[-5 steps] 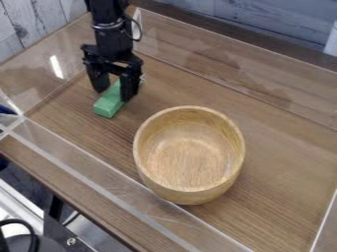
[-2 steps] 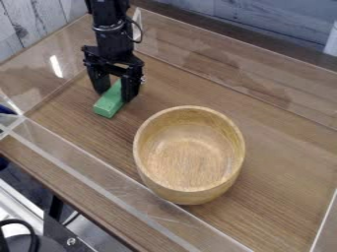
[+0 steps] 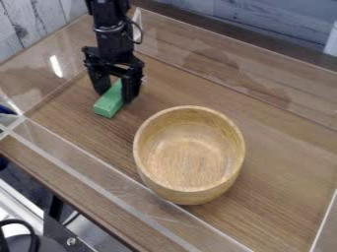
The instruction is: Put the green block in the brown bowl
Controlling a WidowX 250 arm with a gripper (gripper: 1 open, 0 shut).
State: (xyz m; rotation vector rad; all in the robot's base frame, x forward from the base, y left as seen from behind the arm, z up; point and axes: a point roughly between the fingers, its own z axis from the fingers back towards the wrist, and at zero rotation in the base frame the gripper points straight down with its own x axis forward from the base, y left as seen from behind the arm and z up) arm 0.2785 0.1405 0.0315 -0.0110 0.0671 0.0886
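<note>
My gripper should close on the green block [image 3: 108,101] now, because my fingers reach down on both sides of the block, low to the wooden table.
The green block [image 3: 108,101] lies flat on the wooden table, left of centre. My black gripper [image 3: 113,90] points straight down over its far end, jaws open, one finger on each side of the block. The fingertips sit low, close to the table. I cannot tell whether the fingers touch the block. The brown bowl [image 3: 190,154] stands upright and empty to the lower right, well apart from the block and the gripper.
A low transparent wall [image 3: 79,167] runs along the table's front and left edges. White weathered wood paneling [image 3: 33,25] shows at the back left. Bare wooden tabletop [image 3: 250,84] lies behind and right of the bowl.
</note>
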